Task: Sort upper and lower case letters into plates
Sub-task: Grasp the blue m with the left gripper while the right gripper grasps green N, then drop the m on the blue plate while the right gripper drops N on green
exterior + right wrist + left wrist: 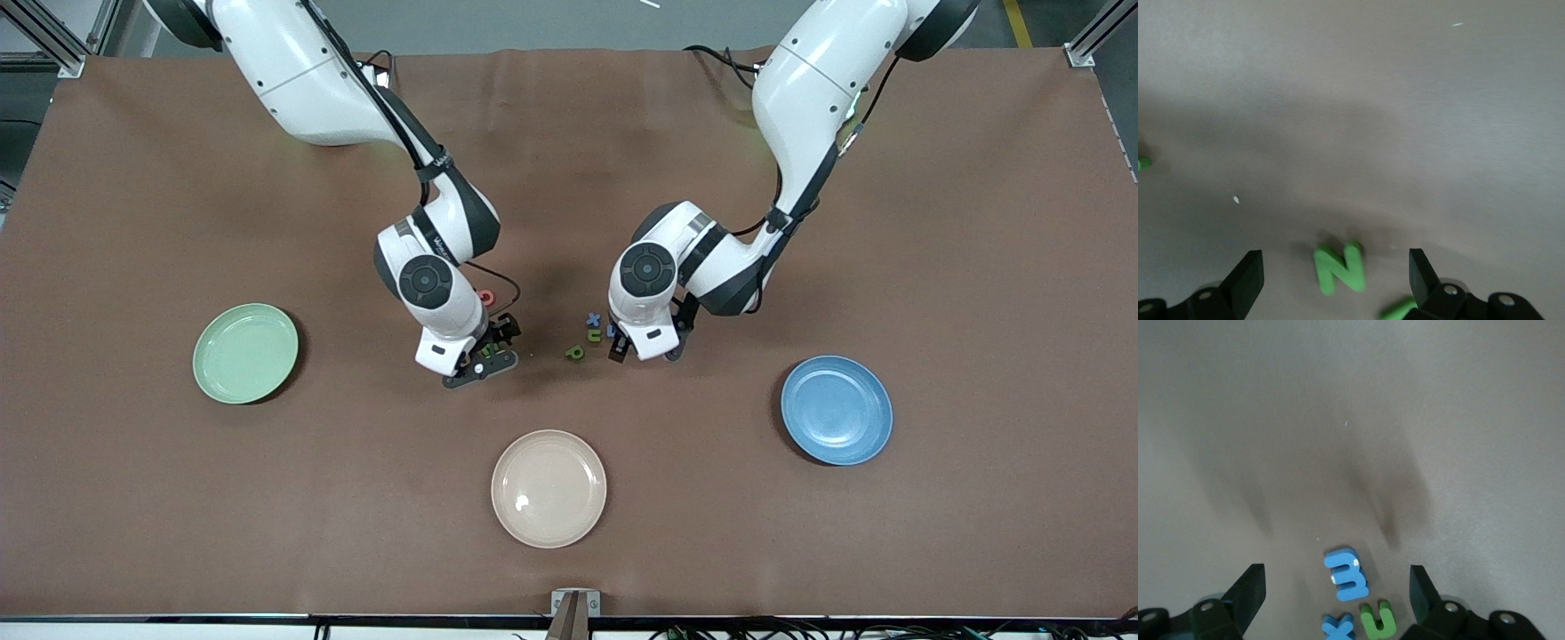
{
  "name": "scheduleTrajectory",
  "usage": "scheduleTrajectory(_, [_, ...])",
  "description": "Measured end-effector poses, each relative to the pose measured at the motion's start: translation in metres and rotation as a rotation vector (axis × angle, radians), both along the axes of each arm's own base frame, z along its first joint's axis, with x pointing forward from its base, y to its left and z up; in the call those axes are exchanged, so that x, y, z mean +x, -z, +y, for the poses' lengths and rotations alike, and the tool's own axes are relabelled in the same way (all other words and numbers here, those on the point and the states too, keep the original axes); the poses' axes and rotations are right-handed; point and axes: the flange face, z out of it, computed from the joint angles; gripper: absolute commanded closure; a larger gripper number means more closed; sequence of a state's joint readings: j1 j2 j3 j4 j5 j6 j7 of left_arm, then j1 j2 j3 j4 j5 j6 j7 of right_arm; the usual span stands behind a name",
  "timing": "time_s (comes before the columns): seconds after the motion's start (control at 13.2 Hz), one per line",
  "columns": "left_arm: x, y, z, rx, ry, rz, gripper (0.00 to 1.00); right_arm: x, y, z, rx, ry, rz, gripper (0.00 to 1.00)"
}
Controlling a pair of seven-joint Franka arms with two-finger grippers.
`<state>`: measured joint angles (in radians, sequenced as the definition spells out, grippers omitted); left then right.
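Next, my left gripper takes the blue m by its arches and the ends of its legs. The lowercase blue m goes onto the blue plate (836,409).
The letters lie in a loose cluster mid-table. In the front view I see a pink-red o (485,296), a blue x (593,318), a green u (593,334) and a green P (575,353). My left gripper (642,343) is open low over the cluster. In its wrist view, the left gripper (1337,593) has a blue letter (1347,573) between its fingers, with the x (1338,628) and u (1377,620) beside it. My right gripper (484,356) is open, with a green N (1340,267) between its fingers (1248,273). The pale green plate (245,352) and the blue plate (836,409) are empty.
A cream-beige plate (548,488) sits empty nearer the front camera than the cluster. Another green piece (1398,308) lies beside the N, close to one right finger. A brown mat covers the table.
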<state>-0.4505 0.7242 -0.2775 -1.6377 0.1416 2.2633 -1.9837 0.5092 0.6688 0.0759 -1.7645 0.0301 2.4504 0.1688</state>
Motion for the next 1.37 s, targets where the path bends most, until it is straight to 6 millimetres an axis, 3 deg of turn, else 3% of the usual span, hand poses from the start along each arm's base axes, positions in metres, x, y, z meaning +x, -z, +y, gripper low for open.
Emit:
scheduleTrajectory(0.15, [-0.005,0.009,-0.004,0.011,-0.048,-0.015,0.12,-0.005,0.006,0.004,0.000,-0.009,0.000,0.28])
scheduleTrajectory(0.53, [-0.008,0.018,-0.006,0.010,-0.129,-0.025,0.28,-0.003,0.011,-0.006,-0.013,0.004,0.008,0.38])
scheduleTrajectory(0.83, [-0.010,0.026,-0.006,-0.005,-0.136,-0.034,0.44,0.000,0.010,-0.010,-0.020,0.007,0.005,0.75])
scheduleTrajectory(0.99, [-0.010,0.027,-0.006,-0.013,-0.138,-0.040,0.65,0.000,0.009,-0.010,-0.020,0.006,0.004,0.89])
scheduleTrajectory(1.14, [-0.008,0.025,-0.006,-0.020,-0.139,-0.047,0.93,-0.001,0.003,-0.007,-0.014,0.001,-0.003,0.89])
scheduleTrajectory(1.21, [-0.008,0.023,-0.007,-0.020,-0.139,-0.049,0.99,-0.002,0.001,-0.005,-0.012,-0.001,-0.005,0.89])
scheduleTrajectory(1.37, [-0.008,0.024,-0.006,-0.019,-0.139,-0.048,0.99,0.002,-0.015,-0.006,-0.022,-0.003,0.001,0.89])
